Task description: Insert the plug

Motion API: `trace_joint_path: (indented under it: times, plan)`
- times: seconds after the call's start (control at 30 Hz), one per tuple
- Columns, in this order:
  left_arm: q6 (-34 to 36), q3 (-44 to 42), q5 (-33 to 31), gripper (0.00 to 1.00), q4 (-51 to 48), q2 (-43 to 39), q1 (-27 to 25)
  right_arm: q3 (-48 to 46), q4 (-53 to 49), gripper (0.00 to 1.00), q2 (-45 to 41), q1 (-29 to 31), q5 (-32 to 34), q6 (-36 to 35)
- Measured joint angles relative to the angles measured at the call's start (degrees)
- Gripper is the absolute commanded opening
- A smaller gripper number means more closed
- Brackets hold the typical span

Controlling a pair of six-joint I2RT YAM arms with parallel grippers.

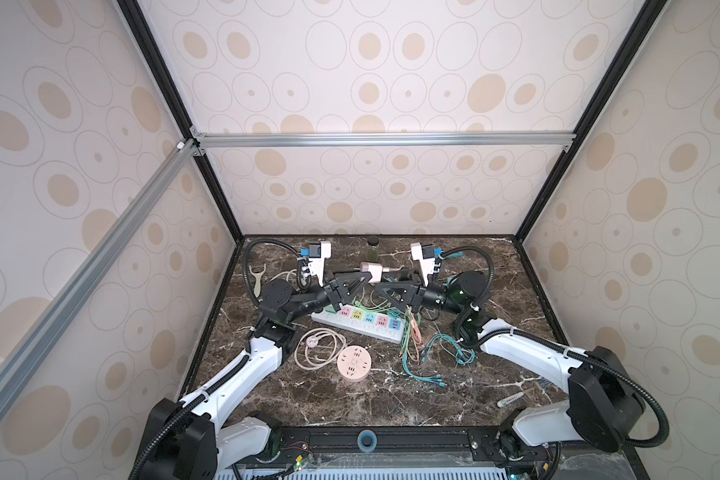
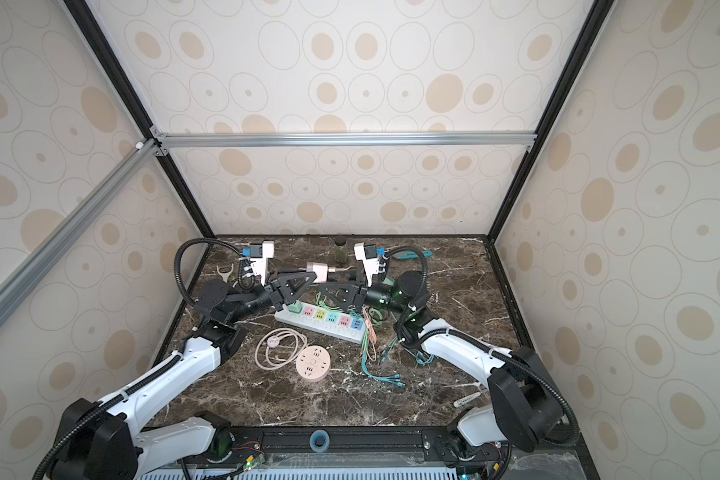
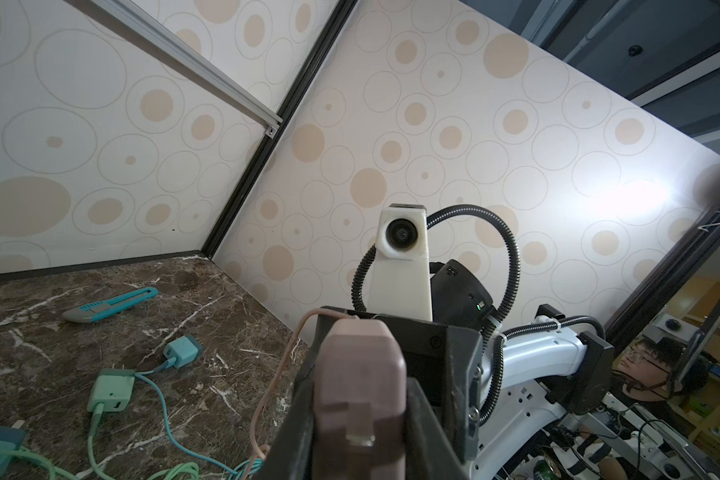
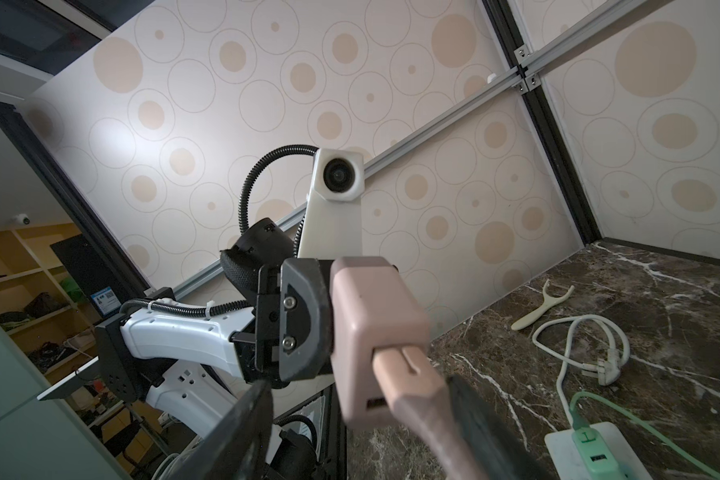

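My right gripper needs to grab the pink cube charger (image 1: 370, 269) across its sides at the plug end, so the charger's opposite side stays free to insert into the power strip (image 1: 358, 322).
My left gripper (image 1: 368, 277) is shut on a pink cube charger (image 1: 370, 269), holding it in the air over the table's back middle; the left wrist view shows the charger (image 3: 360, 365) pinched between both jaws. A pink cable plug (image 4: 408, 374) sits in the charger's face (image 4: 375, 316) with no metal showing. It also shows in both top views (image 2: 336, 270). My right gripper (image 4: 358, 386) faces the left one with its jaws around the plug. One finger (image 4: 474, 415) lies along the plug and the other (image 4: 242, 428) stands well apart, so it is open.
Below lie a white power strip (image 1: 358, 323) with pastel sockets and green chargers, a round pink socket (image 1: 353, 365), and loose pink, green and teal cables (image 1: 412, 332). At the back are a small bottle (image 1: 373, 249), a teal knife (image 3: 109, 305), a floss pick (image 1: 257, 278) and a white cord (image 4: 578, 345).
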Motion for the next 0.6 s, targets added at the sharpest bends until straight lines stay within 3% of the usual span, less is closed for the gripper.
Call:
trace_joint_path:
  times: [0.6]
  plan:
    - [-2.21,-1.79,0.63,0.00,5.40,-1.05,0.00,3.10,1.64,0.54,1.86,0.11,0.15,1.44]
